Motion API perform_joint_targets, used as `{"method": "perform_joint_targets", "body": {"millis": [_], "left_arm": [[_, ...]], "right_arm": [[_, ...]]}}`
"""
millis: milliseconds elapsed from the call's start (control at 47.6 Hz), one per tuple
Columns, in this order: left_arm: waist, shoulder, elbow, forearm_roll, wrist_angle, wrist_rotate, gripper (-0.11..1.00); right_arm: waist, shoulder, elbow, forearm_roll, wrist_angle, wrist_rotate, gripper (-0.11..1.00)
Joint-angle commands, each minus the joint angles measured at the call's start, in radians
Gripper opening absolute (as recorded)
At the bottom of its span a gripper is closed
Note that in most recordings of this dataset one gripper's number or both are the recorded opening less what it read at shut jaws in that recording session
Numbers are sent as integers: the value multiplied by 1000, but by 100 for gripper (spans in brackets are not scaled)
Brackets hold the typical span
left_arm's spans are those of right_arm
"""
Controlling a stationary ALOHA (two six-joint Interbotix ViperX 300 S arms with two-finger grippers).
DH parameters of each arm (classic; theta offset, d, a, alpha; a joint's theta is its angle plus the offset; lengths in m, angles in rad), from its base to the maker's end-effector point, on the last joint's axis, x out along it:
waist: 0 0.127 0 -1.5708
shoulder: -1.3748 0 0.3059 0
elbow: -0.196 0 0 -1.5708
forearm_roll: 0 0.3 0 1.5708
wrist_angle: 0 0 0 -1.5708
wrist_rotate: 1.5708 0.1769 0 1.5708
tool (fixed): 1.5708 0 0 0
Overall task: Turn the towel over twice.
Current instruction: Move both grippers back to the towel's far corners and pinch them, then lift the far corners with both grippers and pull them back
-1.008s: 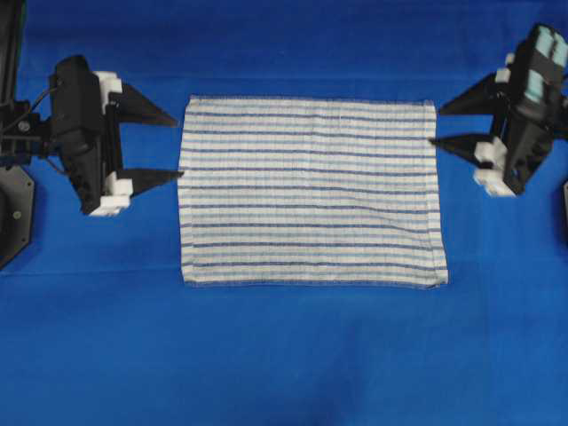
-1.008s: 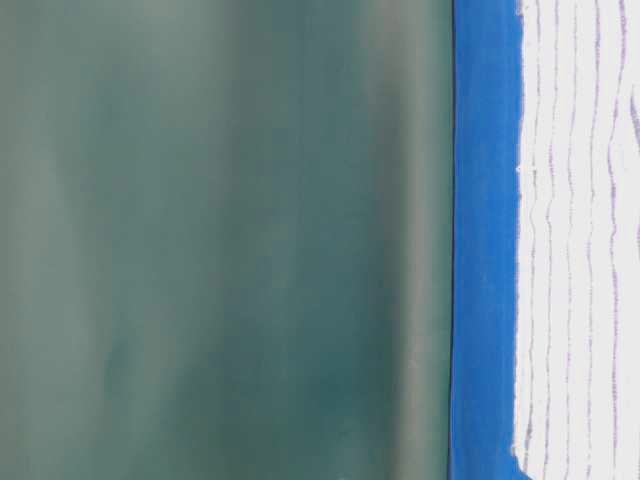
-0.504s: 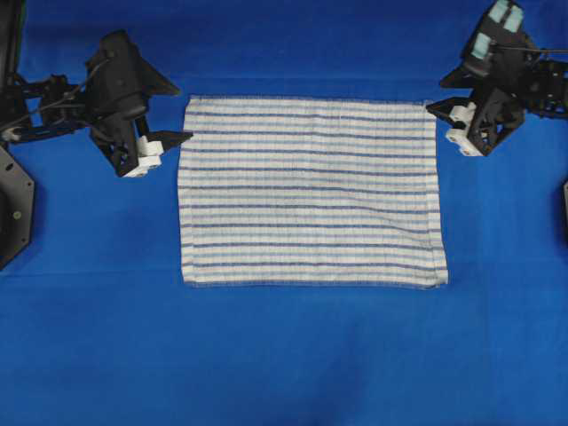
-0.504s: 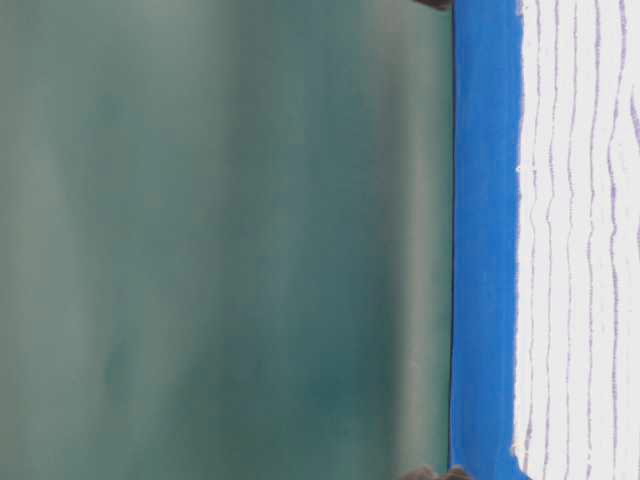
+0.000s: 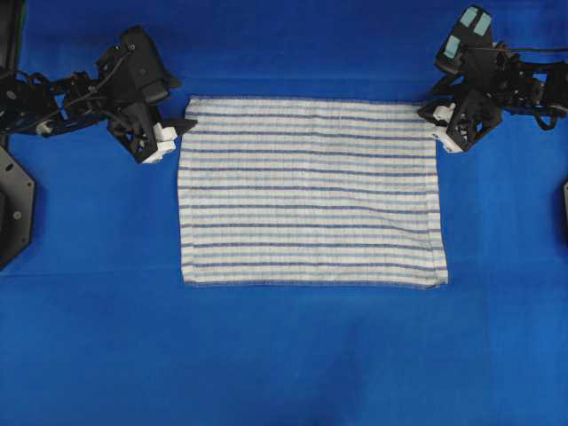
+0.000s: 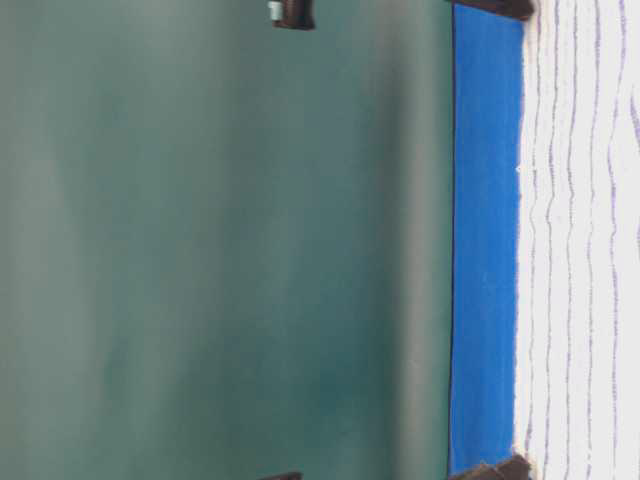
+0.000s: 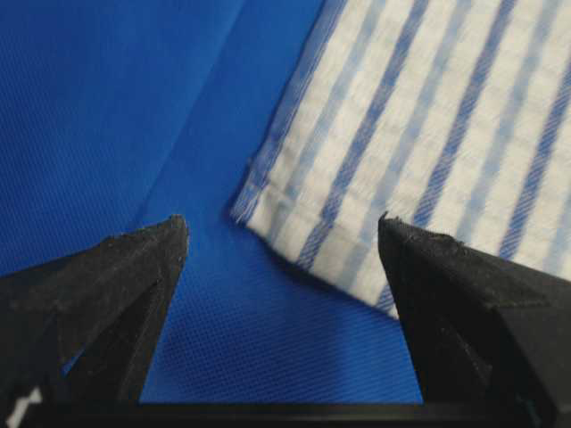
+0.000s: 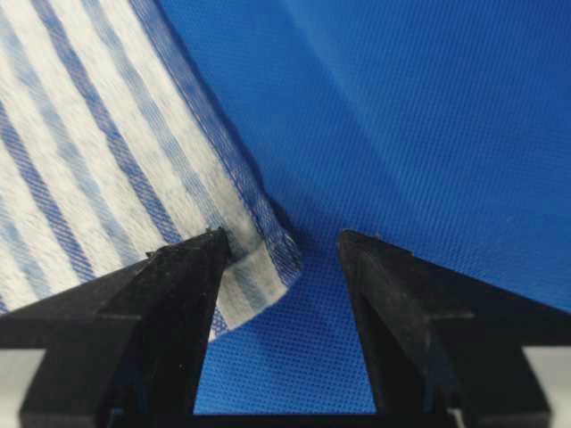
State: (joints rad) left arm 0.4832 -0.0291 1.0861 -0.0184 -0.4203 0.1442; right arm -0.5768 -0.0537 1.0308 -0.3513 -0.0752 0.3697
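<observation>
The curled towel corner (image 8: 272,263) is between the open fingers of my right gripper over the blue sheet, so my right gripper should close on it now. Closing now would hold the towel.
The towel (image 5: 311,191), white with thin dark-blue and pale-blue stripes, lies flat on the blue sheet. My left gripper (image 5: 180,130) stands open at the towel's far left corner, tilted down. In the left wrist view, the left gripper (image 7: 281,223) straddles that corner of the towel (image 7: 428,134) without closing on it. My right gripper (image 5: 432,114) is open at the far right corner. In the right wrist view, the right gripper (image 8: 284,236) has the towel (image 8: 89,160) corner, slightly curled up, lying between its jaws against the left finger.
The plain blue sheet (image 5: 284,355) covers the table all round the towel. A black arm base (image 5: 13,213) sits at the left edge. In the table-level view a green wall (image 6: 200,250) stands behind the blue sheet (image 6: 485,250) and the towel (image 6: 580,250).
Both grippers have moved to the towel's far corners and tipped downward, from level poses beside its short edges. The towel has not moved.
</observation>
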Motion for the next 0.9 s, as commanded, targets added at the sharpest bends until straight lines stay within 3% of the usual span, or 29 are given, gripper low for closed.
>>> {"method": "perform_joint_targets", "body": {"millis": [0, 147, 231, 315, 420, 462, 882], "left_arm": [[12, 9, -17, 0, -11, 2, 81], [17, 29, -20, -2, -6, 2, 73], [18, 35, -20, 0, -5, 2, 55], [17, 41, -21, -2, -3, 2, 34], [17, 43, -23, 0, 12, 0, 9], [18, 44, -23, 0, 21, -2, 3], [23, -2, -46, -2, 51, -20, 2]], "right_arm": [[-3, 6, -6, -2, -11, -2, 59], [-3, 11, -5, -2, -11, -5, 58], [-3, 9, -5, -3, -11, -6, 52], [-3, 11, -3, -3, -8, -6, 37], [-3, 9, -3, -3, -6, -6, 8], [-5, 9, -3, -3, -8, -6, 5], [-12, -11, -17, -3, -5, -9, 5]]}}
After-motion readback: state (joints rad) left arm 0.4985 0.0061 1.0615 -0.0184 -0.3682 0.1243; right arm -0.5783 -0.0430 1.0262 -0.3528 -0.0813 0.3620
